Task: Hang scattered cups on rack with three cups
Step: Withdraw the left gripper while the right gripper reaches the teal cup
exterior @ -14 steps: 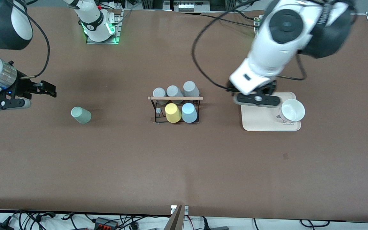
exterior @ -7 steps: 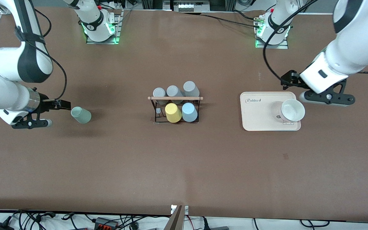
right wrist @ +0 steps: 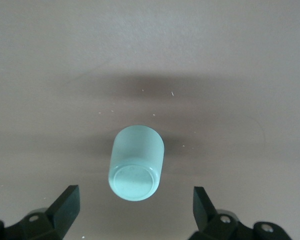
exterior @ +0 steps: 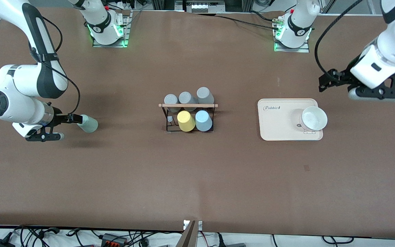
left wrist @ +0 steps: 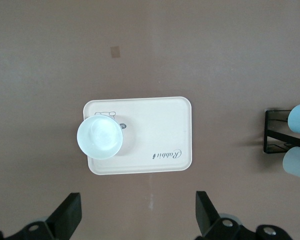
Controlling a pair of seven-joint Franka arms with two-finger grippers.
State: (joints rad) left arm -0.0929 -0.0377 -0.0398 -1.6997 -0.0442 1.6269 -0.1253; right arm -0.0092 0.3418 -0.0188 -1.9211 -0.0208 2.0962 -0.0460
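Observation:
My right gripper grips the pale mint green cup by its closed base end next, to hang it on the black wire rack.
The pale mint green cup stands upside down on the table toward the right arm's end. My right gripper is open above it. In the right wrist view the cup stands just ahead of the spread fingers, round end up. The black wire rack stands mid-table with the light blue cup, a yellow cup and grey cups on it. My left gripper is open and empty over bare table beside the cream tray.
A cream tray with a white cup stands toward the left arm's end; the left wrist view shows the tray, the white cup, the rack's edge and my left gripper.
My right gripper has come down and moved over the mint cup. My left arm has swung away from over the tray toward its own end of the table.

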